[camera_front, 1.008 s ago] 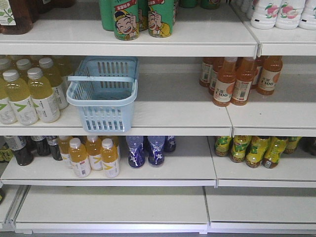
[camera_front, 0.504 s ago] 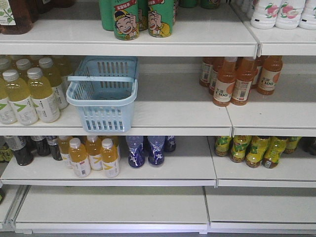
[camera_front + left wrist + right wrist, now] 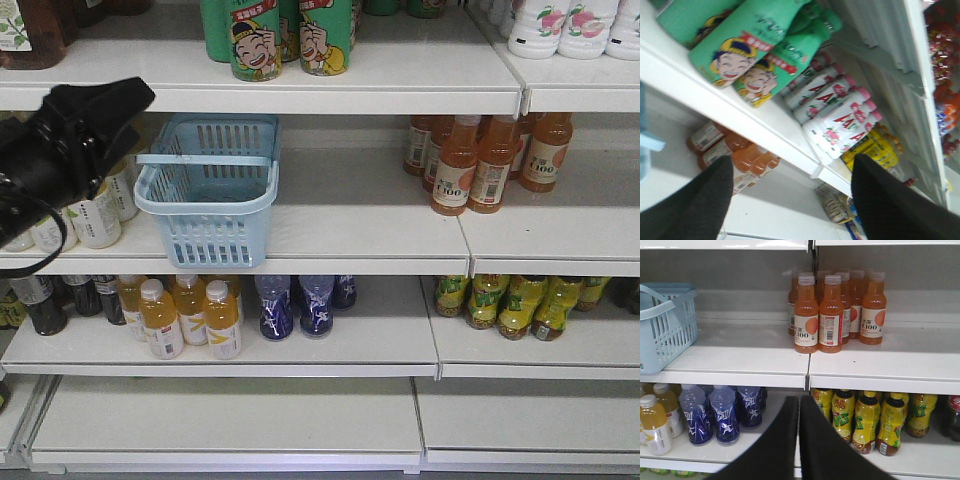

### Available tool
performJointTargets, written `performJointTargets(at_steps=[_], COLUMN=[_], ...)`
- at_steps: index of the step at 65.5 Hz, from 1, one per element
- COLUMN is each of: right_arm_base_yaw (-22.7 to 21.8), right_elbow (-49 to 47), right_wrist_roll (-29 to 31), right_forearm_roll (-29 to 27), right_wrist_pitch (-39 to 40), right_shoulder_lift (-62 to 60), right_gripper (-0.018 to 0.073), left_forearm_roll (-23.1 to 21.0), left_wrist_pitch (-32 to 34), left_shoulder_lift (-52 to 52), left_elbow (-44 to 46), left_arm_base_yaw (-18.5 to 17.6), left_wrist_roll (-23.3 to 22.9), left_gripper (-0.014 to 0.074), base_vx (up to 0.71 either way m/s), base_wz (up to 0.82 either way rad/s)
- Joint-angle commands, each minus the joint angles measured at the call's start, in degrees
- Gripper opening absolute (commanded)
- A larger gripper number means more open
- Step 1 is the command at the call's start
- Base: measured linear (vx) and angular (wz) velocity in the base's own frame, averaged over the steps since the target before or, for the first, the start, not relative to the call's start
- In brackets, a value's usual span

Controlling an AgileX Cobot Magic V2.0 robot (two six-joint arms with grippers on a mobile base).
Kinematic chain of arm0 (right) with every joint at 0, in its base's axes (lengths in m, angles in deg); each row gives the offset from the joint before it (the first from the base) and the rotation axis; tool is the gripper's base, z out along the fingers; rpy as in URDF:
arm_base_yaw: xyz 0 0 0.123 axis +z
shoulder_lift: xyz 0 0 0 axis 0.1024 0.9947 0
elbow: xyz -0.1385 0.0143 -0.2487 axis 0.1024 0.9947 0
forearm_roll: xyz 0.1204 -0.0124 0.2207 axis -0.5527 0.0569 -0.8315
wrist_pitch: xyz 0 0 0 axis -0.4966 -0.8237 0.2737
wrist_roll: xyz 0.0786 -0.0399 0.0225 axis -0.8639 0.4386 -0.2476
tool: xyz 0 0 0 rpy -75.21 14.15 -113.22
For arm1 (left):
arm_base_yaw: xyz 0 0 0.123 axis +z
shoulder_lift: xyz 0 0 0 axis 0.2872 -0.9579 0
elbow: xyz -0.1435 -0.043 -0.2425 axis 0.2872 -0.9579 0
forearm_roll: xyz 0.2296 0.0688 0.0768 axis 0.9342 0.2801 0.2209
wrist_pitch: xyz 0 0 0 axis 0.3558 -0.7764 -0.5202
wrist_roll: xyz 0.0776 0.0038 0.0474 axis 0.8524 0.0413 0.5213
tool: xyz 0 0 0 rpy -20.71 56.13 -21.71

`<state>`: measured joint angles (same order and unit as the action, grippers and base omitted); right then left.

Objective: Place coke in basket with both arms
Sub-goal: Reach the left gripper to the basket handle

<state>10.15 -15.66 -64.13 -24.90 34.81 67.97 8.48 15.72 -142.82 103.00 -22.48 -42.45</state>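
I should grab the basket by its handle [image 3: 205,159] with my left gripper next. The pale blue basket's open top [image 3: 215,180] then stays free for the coke.
The pale blue basket [image 3: 208,190] stands empty on the second shelf and also shows at the left of the right wrist view [image 3: 662,325]. A dark bottle with a red label [image 3: 952,417], possibly the coke, stands at the right end of the lower shelf. Dark bottles [image 3: 40,303] also stand at that shelf's left end, labels unreadable. My left gripper [image 3: 130,98] is open and empty, raised left of the basket; its fingers [image 3: 700,200] stand wide apart. My right gripper [image 3: 799,400] is shut and empty, level with the lower shelf, and is out of the front view.
Green bottles [image 3: 290,35] and white bottles [image 3: 560,25] fill the top shelf. Orange bottles [image 3: 485,160] stand right of the basket, pale yellow ones [image 3: 95,210] left. Below are orange-yellow bottles [image 3: 190,315], blue bottles [image 3: 300,305] and yellow-green bottles [image 3: 510,305].
My left arm has come into the front view from the left and now covers part of the pale yellow bottles beside the basket. Nothing on the shelves has moved.
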Motion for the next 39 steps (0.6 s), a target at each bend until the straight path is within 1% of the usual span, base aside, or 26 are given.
performJointTargets(at_steps=[1,7,11,19,22,25,29,31,39], right_arm_base_yaw=[-0.3,-0.3,-0.3,-0.3,-0.3,-0.3,-0.3,-0.3,-0.3], right_elbow=[0.6,0.6,0.6,0.6,0.6,0.6,0.6,0.6,0.6], right_wrist_roll=[0.4,0.4,0.4,0.4,0.4,0.4,0.4,0.4,0.4], right_forearm_roll=[0.6,0.6,0.6,0.6,0.6,0.6,0.6,0.6,0.6], right_wrist_pitch=[4.1,4.1,4.1,4.1,4.1,4.1,4.1,4.1,4.1], right_shoulder_lift=[-1.1,-1.1,-1.1,-1.1,-1.1,-1.1,-1.1,-1.1,-1.1], right_gripper=[-0.0005,-0.0005,-0.0005,-0.0005,-0.0005,-0.0005,-0.0005,-0.0005,-0.0005], left_forearm_roll=[-6.6,-11.5,-14.3,-21.2,-22.8,-23.1,-22.4,-22.0,-20.9], left_wrist_pitch=[3.1,4.6,8.4,18.6,21.2,23.0,24.1,24.1,23.1], left_shoulder_lift=[-4.0,-9.9,-13.5,-21.0,-23.9,-26.2,-28.2,-29.3,-32.3], left_elbow=[1.6,1.6,1.6,1.7,2.4,3.8,5.9,7.3,12.3], left_arm_base_yaw=[-0.1,-0.1,-0.1,-0.1,-0.1,-0.1,-0.1,-0.1,-0.1], left_wrist_roll=[-0.3,-0.2,-0.2,-0.2,-0.3,-0.8,-1.6,-2.2,-2.3], left_gripper=[0.0544,0.0544,0.0544,0.0544,0.0544,0.0544,0.0544,0.0544,0.0544], base_vx=[0.00,0.00,0.00,0.00,0.00,0.00,0.00,0.00,0.00], base_wz=[0.00,0.00,0.00,0.00,0.00,0.00,0.00,0.00,0.00])
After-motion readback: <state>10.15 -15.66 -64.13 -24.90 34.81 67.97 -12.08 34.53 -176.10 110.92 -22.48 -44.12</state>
